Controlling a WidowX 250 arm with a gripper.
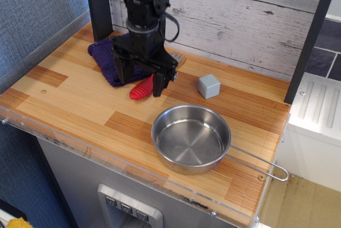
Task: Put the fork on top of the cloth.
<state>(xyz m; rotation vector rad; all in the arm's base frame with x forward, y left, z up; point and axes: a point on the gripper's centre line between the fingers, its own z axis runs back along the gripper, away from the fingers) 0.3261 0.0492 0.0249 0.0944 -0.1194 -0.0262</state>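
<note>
Next, my gripper grabs the fork by its red ribbed handle [141,89]. Then it puts the fork on top of the purple cloth [105,56].
The fork [140,90] lies on the wooden counter beside the cloth's right edge, its red ribbed handle pointing front-left; its grey tines [178,58] show behind the gripper. The dark purple cloth [105,56] lies at the back left, partly hidden by the arm. My black gripper [140,82] is open and lowered over the fork, one finger on each side of the red handle, tips close to the counter. The middle of the fork is hidden by the gripper.
A steel pan [191,138] with a long wire handle sits at the front right. A small grey cube [209,86] stands right of the fork. A black post [98,4] rises behind the cloth, against the white plank wall.
</note>
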